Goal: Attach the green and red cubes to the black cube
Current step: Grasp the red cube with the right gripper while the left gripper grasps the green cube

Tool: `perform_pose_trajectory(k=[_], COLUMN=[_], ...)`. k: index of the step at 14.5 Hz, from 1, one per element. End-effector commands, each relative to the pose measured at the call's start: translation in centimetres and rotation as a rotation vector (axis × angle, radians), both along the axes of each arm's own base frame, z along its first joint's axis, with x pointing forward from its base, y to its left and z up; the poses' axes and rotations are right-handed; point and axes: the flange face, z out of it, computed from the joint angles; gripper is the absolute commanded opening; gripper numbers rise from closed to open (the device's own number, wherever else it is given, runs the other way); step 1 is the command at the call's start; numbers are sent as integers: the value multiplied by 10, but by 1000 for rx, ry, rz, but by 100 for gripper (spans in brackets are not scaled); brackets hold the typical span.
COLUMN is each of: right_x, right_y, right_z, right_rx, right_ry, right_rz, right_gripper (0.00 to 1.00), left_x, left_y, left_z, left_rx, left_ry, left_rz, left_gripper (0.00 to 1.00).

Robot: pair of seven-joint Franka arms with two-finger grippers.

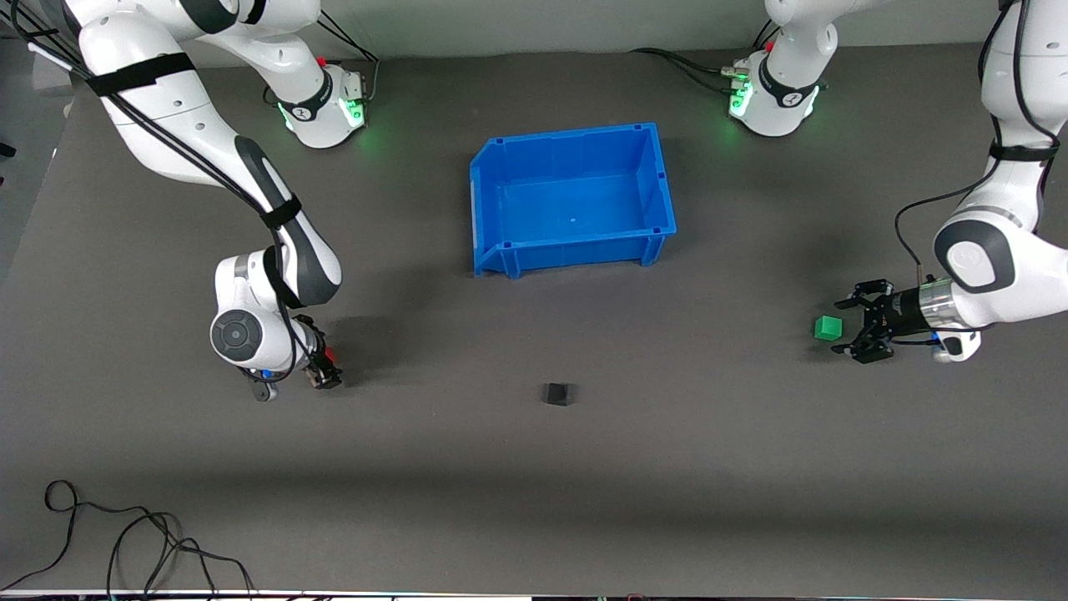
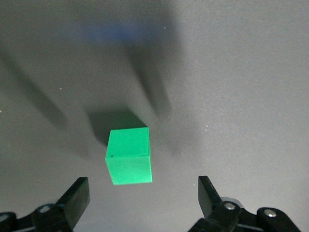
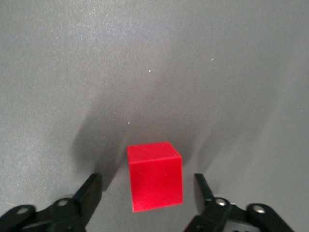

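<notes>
The red cube (image 3: 155, 180) lies with its far edge (image 3: 148, 144) sticking out past the ends of both fingers, so my right gripper should move to my right before it closes on the cube.
The green cube (image 1: 827, 327) sits on the grey mat toward the left arm's end of the table. My left gripper (image 1: 848, 326) is open, low beside it. In the left wrist view the green cube (image 2: 128, 155) lies just ahead of the left gripper (image 2: 143, 194), not between the fingertips. The red cube (image 3: 155, 175) sits partly between the open fingertips of my right gripper (image 3: 147, 192), with gaps on both sides. In the front view the right gripper (image 1: 325, 373) mostly hides the red cube (image 1: 330, 356). The black cube (image 1: 558, 393) lies alone mid-table.
A blue bin (image 1: 501, 250) stands open and empty, farther from the front camera than the black cube. Loose black cables (image 1: 125, 542) lie at the table's near edge toward the right arm's end.
</notes>
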Motion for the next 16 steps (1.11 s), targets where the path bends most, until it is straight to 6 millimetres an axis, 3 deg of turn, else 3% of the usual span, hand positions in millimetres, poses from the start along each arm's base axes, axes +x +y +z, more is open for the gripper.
perform_pose_trajectory(k=[1,2,5,6,8,9,10,11,13,16], right_x=[7,7,8,8,8,8,9,10,13,18], right_y=[-12,-13,-14,-14,-15,-15,-15,-15,-15,-7], right_z=[-1,-1,-1,-1,-1,-1,1,2,8,19], right_rx=[-37,-38,-40,-41,-54,-67,-74,-74,-72,-59], right_ry=[-13,-13,-14,-14,-16,-17,-21,-25,-35,-48], right_rz=[-7,-7,-11,-9,10,29,38,37,36,28], right_gripper=[94,99,97,83,65,53,46,45,27,24], left_x=[0,0,-2,-2,-1,-2,-2,-1,0,6], left_y=[2,5,11,12,11,12,12,11,12,14], left_z=[-10,-14,-24,-24,-23,-24,-24,-22,-19,-10], left_rx=[3,9,15,15,3,0,0,1,0,-3], left_ry=[-10,-11,-7,-7,-13,-10,-10,-11,-11,-19], left_rz=[3,14,34,36,59,64,64,66,73,82], left_gripper=[100,100,100,100,84,72,61,51,36,25])
